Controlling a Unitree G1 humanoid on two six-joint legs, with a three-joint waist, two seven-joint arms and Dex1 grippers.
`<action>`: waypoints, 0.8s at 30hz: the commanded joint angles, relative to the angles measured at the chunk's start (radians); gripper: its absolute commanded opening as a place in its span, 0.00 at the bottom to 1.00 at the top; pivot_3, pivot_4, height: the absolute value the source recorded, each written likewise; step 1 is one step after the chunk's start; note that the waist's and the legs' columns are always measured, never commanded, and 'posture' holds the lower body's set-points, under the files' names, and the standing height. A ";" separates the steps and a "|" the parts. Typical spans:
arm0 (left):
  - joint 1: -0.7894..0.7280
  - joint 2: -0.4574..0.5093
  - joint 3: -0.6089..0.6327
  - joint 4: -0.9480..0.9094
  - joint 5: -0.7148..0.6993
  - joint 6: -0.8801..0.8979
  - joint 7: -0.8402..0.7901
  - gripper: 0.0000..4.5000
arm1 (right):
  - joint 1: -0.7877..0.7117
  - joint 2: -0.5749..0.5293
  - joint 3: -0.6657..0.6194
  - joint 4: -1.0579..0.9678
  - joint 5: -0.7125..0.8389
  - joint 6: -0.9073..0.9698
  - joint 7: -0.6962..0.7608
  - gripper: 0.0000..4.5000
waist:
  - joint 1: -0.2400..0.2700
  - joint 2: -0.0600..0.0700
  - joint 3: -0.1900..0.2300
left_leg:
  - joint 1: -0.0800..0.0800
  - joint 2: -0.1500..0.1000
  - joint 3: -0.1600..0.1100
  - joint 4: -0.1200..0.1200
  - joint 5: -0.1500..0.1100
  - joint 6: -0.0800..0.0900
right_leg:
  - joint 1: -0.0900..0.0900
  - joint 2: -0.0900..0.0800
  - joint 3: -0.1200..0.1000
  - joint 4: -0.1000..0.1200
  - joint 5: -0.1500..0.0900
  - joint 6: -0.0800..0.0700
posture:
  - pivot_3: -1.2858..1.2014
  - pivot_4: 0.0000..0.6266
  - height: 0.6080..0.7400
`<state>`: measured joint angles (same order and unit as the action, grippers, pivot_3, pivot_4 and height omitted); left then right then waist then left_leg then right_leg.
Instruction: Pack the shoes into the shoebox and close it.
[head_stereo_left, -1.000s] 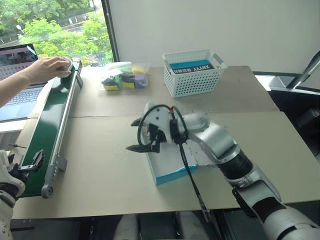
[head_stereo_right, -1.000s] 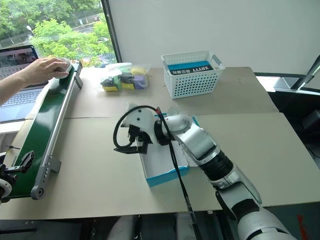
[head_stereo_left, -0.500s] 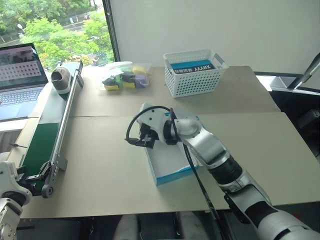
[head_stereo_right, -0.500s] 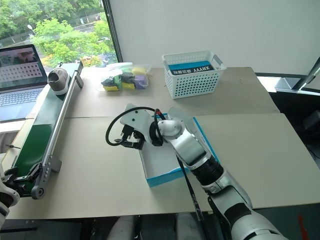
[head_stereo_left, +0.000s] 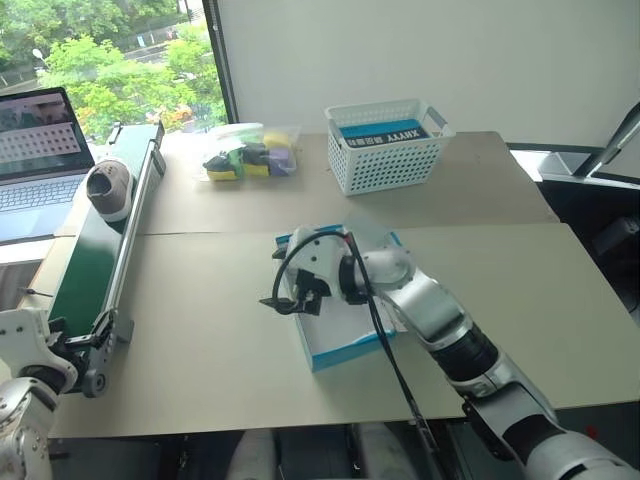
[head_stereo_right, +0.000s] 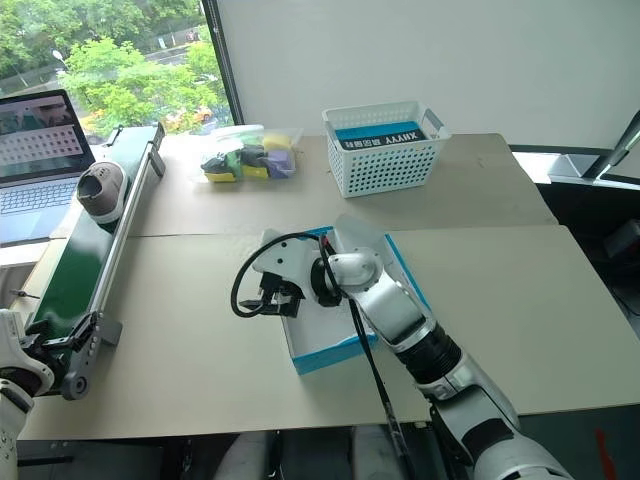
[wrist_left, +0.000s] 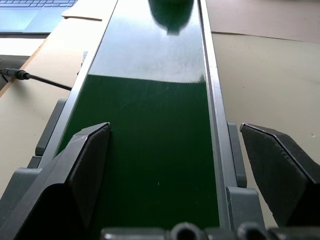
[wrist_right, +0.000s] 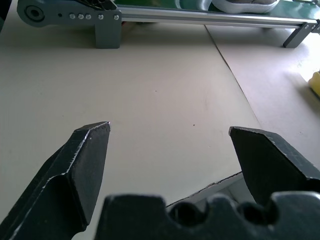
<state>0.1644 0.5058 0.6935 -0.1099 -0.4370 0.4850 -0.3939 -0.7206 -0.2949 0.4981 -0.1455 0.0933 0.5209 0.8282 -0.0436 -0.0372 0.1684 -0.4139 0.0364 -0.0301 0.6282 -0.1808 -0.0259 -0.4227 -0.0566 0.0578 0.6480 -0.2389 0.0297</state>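
Observation:
My left fingers have only green belt between them, far short of the grey shoe, and should rise about 1 cm and wait for the belt to bring it between them before closing.
One grey shoe (head_stereo_left: 108, 188) with a pale sole rides on the green conveyor belt (head_stereo_left: 80, 270), about a third of the way down from its far end. The blue shoebox (head_stereo_left: 345, 335) lies open on the table, white inside, with nothing in the part that shows. My right gripper (head_stereo_left: 288, 290) hangs open at the box's left edge, pointing left over the table; its wrist view shows wide fingers (wrist_right: 87, 165) and the shoe's sole (wrist_right: 245, 5) far off. My left gripper (wrist_left: 175, 127) stands open astride the belt's near end.
A white lattice basket (head_stereo_left: 385, 165) at the back holds a blue item with a black lettered band. Bagged yellow, purple and dark items (head_stereo_left: 250, 155) lie left of it. A laptop (head_stereo_left: 35, 160) sits beyond the belt. Bare cardboard tabletop (head_stereo_left: 200, 340) lies between belt and box.
A person's hand set the shoe on the belt's far end and withdrew; the shoe has ridden down the belt toward me. My left gripper has sunk a little at the belt's near end.

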 joint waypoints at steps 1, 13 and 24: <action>-0.003 0.018 0.001 -0.002 0.006 -0.019 0.008 0.99 | 0.005 -0.004 -0.015 -0.039 0.004 -0.040 0.019 1.00 | 0.000 0.000 0.000 | 0.000 0.000 0.000 0.000 0.000 0.000 | 0.000 0.000 0.000 0.000 0.000 0.000 | 0.52 0.24 0.93; -0.006 0.027 0.009 0.010 0.008 -0.027 0.026 0.99 | 0.004 -0.003 -0.025 -0.022 -0.010 -0.042 0.017 1.00 | 0.001 0.000 0.000 | 0.000 0.000 0.000 0.000 0.000 0.000 | 0.000 0.000 0.000 0.000 0.000 0.000 | 0.52 0.24 0.93; -0.113 -0.001 -0.069 0.014 0.037 -0.037 0.097 0.99 | 0.008 0.000 -0.032 -0.030 -0.008 -0.032 0.012 1.00 | 0.001 0.000 0.000 | 0.000 0.000 0.000 0.000 0.000 0.000 | 0.000 0.000 0.000 0.000 0.000 0.000 | 0.52 0.24 0.93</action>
<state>0.0619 0.5069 0.6275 -0.0763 -0.4066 0.4642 -0.3091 -0.7044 -0.2996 0.4961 -0.1459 0.0817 0.4989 0.8447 -0.0430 -0.0377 0.1683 -0.4143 0.0361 -0.0303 0.6282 -0.1808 -0.0260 -0.4226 -0.0568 0.0579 0.6478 -0.2389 0.0300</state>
